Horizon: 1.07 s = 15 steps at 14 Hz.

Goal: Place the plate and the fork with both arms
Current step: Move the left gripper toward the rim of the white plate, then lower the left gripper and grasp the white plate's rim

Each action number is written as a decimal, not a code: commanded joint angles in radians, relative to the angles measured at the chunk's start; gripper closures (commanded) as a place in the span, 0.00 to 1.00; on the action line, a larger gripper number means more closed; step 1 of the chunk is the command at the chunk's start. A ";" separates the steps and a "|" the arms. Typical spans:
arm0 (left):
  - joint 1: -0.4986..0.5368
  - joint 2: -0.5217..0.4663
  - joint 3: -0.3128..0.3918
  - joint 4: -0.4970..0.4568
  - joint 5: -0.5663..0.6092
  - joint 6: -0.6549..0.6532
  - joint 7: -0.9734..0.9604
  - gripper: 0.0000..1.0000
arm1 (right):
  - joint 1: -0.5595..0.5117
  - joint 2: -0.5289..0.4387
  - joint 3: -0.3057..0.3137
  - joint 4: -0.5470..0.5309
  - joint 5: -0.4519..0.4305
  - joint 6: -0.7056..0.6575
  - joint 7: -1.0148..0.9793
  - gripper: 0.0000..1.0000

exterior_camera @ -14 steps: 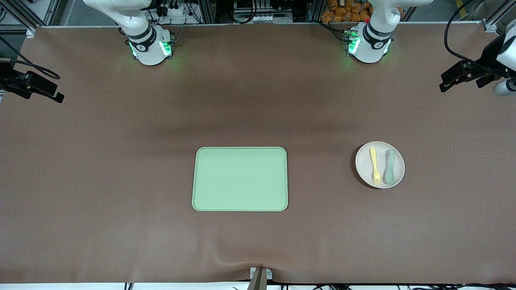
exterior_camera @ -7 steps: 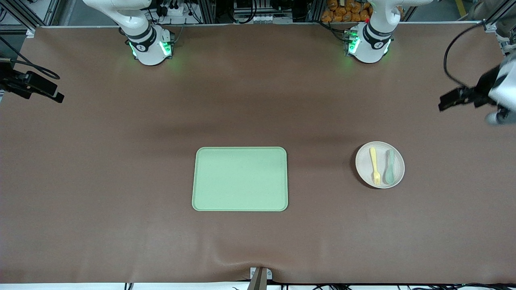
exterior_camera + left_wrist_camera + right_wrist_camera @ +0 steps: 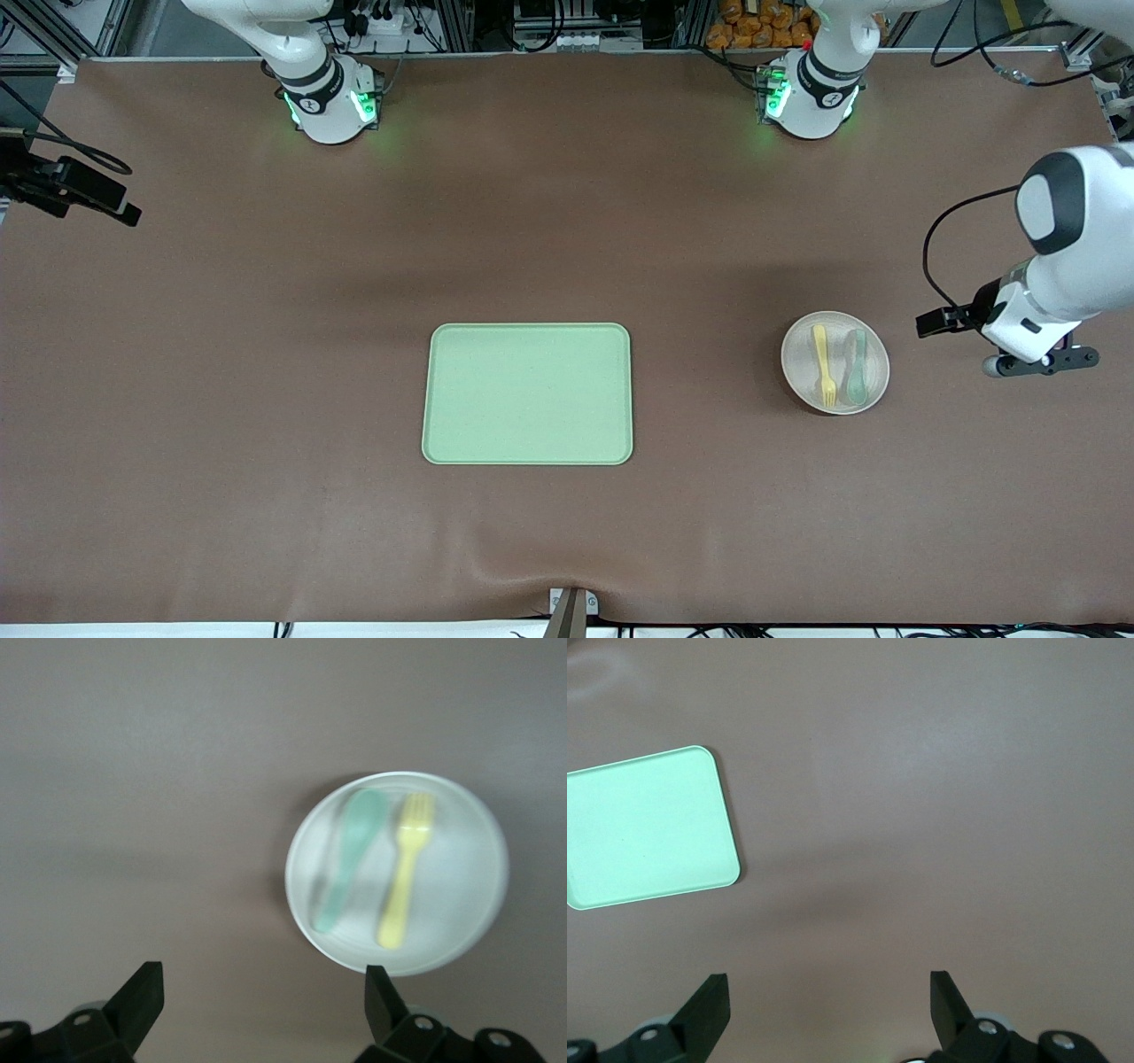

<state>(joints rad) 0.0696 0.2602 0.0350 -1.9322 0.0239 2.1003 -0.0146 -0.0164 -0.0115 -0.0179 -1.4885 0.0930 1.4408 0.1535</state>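
My left gripper grabs the plate's rim beside the spoon next, to set the plate (image 3: 800, 379) with its fork on the green tray (image 3: 527, 393).
The pale plate (image 3: 800, 379) lies on the brown table toward the left arm's end. On it lie the yellow fork (image 3: 823, 363) and, beside it, a grey-green spoon (image 3: 857, 365). My left gripper (image 3: 1041, 361) hangs over bare table beside the plate, toward the left arm's end. In the left wrist view its jaws (image 3: 264, 1001) stand wide open and empty, with the plate (image 3: 461, 904), the fork (image 3: 403, 873) and the spoon (image 3: 347, 864) ahead of them. My right gripper (image 3: 89, 197) waits over the table edge at the right arm's end, open and empty (image 3: 829, 1005).
A rectangular light green tray (image 3: 528, 394) lies empty at mid-table, nearer the front camera than the arm bases; it also shows in the right wrist view (image 3: 647, 828). A metal bracket (image 3: 571, 607) sits at the table's front edge.
My left arm has swung in from the table's edge and come down beside the plate. The right arm, plate, fork and tray have not moved.
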 commanded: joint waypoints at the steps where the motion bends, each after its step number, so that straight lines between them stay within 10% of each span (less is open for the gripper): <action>1: 0.052 0.106 -0.010 -0.002 -0.068 0.082 0.076 0.04 | -0.002 -0.007 0.004 -0.001 0.002 -0.007 0.006 0.00; 15: 0.050 0.274 -0.044 -0.027 -0.163 0.302 0.085 0.49 | -0.005 -0.005 0.003 -0.001 0.005 -0.010 0.000 0.00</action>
<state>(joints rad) 0.1159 0.5344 -0.0022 -1.9530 -0.1003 2.3882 0.0613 -0.0164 -0.0115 -0.0194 -1.4887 0.0930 1.4362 0.1535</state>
